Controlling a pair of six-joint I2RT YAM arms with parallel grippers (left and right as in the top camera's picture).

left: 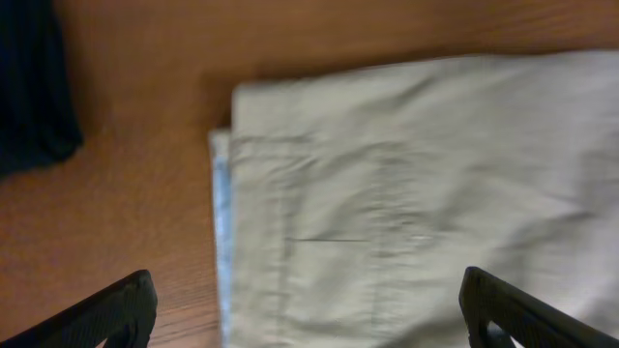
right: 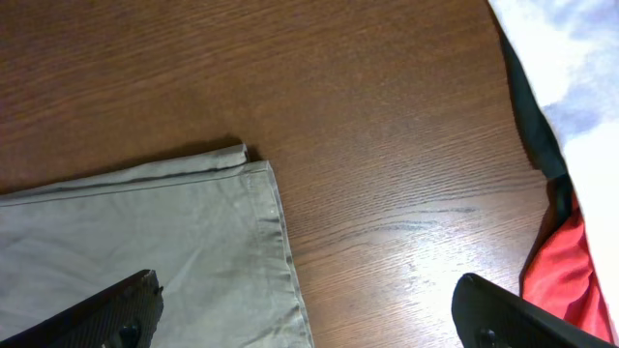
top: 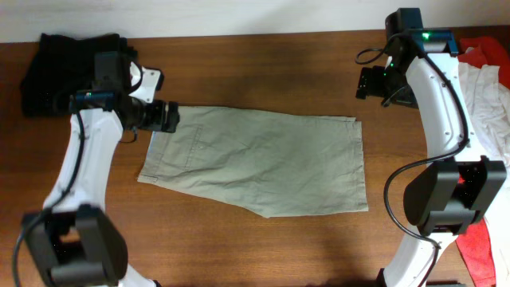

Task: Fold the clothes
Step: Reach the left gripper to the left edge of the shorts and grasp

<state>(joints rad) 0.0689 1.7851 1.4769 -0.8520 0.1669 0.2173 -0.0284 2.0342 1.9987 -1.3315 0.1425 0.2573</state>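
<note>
Next, my left gripper takes hold of the khaki shorts (top: 255, 159) by the waistband edge (top: 157, 139) to fold the waistband end over onto the leg end.
Light khaki shorts (top: 255, 159) lie flat on the wooden table (top: 263, 72), folded lengthwise, waistband to the left. My left gripper (top: 169, 117) is open and empty above the waistband corner; the left wrist view shows the waistband (left: 387, 213) between its fingers (left: 309, 314). My right gripper (top: 373, 82) is open and empty, above the table just beyond the shorts' far right leg corner (right: 174, 242). A black garment (top: 60, 68) lies at the far left. White (top: 486, 88) and red (top: 482, 247) garments are heaped at the right.
The black garment also shows at the left edge of the left wrist view (left: 34, 87). The white and red heap shows at the right of the right wrist view (right: 571, 87). The arms' bases stand at the front left (top: 72, 247) and front right (top: 446, 199).
</note>
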